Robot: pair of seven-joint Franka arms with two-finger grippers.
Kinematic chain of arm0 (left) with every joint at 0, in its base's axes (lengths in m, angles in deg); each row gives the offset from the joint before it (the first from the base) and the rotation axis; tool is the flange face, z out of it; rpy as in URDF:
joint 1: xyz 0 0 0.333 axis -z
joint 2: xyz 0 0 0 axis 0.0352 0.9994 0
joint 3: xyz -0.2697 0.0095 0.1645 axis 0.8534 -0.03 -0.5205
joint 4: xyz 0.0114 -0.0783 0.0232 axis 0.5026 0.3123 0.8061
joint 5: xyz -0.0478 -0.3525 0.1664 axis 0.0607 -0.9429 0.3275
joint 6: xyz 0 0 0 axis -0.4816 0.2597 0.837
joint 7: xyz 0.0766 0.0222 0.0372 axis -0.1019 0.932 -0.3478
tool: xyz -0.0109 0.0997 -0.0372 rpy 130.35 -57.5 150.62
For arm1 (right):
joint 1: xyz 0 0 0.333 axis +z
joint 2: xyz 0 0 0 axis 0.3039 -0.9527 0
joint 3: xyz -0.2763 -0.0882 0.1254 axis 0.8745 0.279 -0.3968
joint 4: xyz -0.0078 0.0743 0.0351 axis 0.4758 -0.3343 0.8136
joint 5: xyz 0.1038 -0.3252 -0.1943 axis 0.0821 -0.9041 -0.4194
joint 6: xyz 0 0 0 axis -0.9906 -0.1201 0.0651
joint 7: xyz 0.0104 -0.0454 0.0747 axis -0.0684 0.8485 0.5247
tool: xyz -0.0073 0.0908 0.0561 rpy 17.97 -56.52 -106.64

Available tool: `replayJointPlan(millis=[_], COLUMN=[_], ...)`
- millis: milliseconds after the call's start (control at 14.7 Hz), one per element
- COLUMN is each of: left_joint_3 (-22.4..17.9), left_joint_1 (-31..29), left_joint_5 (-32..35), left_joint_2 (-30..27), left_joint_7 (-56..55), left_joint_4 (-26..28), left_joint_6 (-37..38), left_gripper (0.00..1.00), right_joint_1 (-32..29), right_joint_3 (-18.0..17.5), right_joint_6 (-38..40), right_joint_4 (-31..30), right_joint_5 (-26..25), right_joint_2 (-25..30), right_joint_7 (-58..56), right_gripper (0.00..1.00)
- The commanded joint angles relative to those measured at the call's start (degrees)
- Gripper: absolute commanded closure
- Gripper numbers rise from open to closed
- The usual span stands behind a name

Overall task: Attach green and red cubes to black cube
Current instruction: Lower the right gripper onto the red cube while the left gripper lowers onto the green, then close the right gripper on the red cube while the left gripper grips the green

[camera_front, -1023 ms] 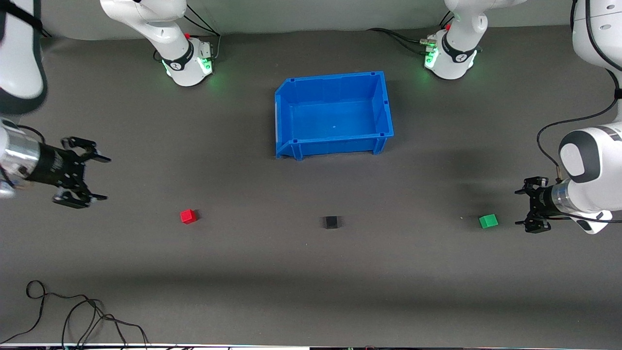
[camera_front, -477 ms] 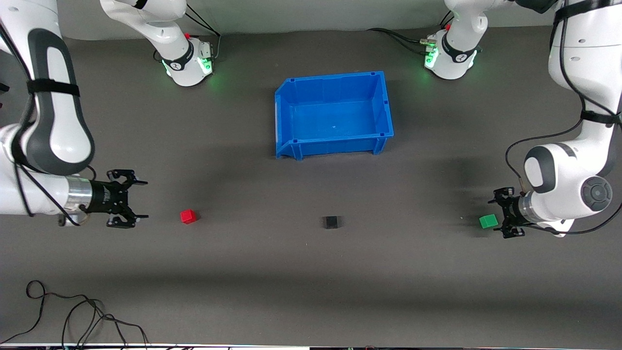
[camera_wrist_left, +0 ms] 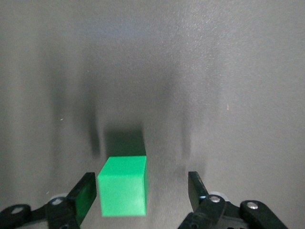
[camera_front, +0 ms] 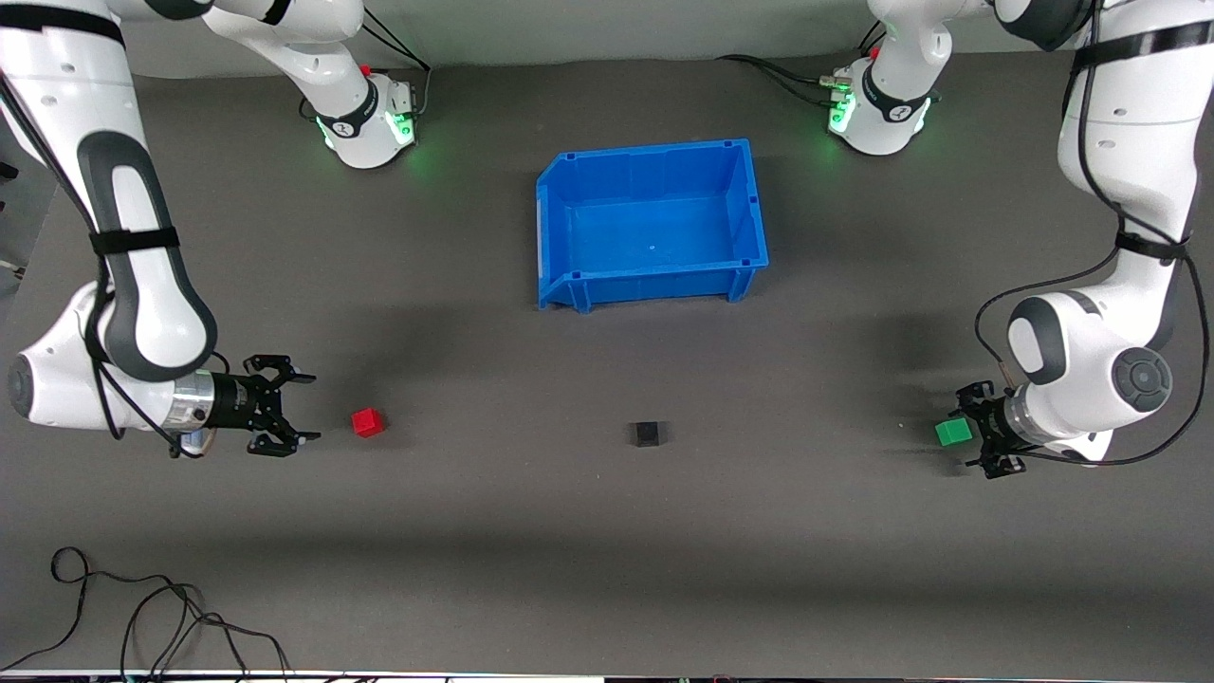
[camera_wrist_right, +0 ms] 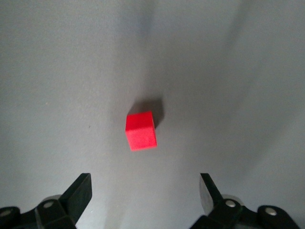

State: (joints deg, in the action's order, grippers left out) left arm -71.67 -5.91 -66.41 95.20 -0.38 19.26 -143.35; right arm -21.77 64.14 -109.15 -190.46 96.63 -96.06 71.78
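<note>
Next, my right gripper grabs the sides of the red cube (camera_front: 367, 422), to attach it to the black cube (camera_front: 646, 434).
The black cube (camera_front: 646, 434) lies on the table's middle, nearer the front camera than the blue bin. The red cube (camera_front: 367, 422) lies toward the right arm's end; it also shows in the right wrist view (camera_wrist_right: 141, 130). My right gripper (camera_front: 302, 408) is open, low, a short way from the red cube, pointing at it. The green cube (camera_front: 953, 432) lies toward the left arm's end. My left gripper (camera_front: 971, 429) is open, low at the table, right beside it. In the left wrist view the green cube (camera_wrist_left: 124, 186) sits between the open fingers, close to one finger (camera_wrist_left: 85, 196).
An open blue bin (camera_front: 574, 285) stands mid-table, farther from the front camera than the cubes. A loose black cable (camera_front: 142, 617) lies near the table's front edge toward the right arm's end. The dark mat spreads bare between the three cubes.
Both grippers have come down and moved inward toward their cubes: the right toward the red cube, the left up to the green cube. The cubes have not moved.
</note>
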Motion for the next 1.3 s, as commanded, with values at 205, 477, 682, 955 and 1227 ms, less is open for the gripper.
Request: replayJointPlan(millis=[205,477,682,955,1227], left_joint_3=[-0.21,-0.47,-0.65,-0.65,-0.74], left_joint_1=[1.34,0.99,1.35,1.43,1.43], left_joint_5=[0.30,0.56,0.65,0.65,0.73], left_joint_2=[0.18,-0.79,-0.88,-0.79,-0.79], left_joint_7=[-1.12,-0.86,-0.68,-0.95,-0.86], left_joint_4=[0.16,0.16,0.16,0.25,0.42], left_joint_6=[0.19,1.94,2.48,2.39,2.39], left_gripper=[0.37,0.49,0.50,0.48,0.40], right_joint_1=[-0.58,-0.32,-0.05,0.04,0.21], right_joint_3=[-0.14,-0.32,-0.32,-0.67,-0.76], right_joint_6=[-1.57,-4.12,-4.48,-4.48,-4.48], right_joint_4=[0.72,1.07,1.86,3.00,3.88], right_joint_5=[7.35,7.71,10.08,10.52,10.52], right_joint_2=[-5.18,-7.29,-8.79,-10.99,-12.22], right_joint_7=[-16.12,-17.80,-17.89,-17.71,-17.63], right_gripper=[0.00,0.00,0.00,0.00,0.07])
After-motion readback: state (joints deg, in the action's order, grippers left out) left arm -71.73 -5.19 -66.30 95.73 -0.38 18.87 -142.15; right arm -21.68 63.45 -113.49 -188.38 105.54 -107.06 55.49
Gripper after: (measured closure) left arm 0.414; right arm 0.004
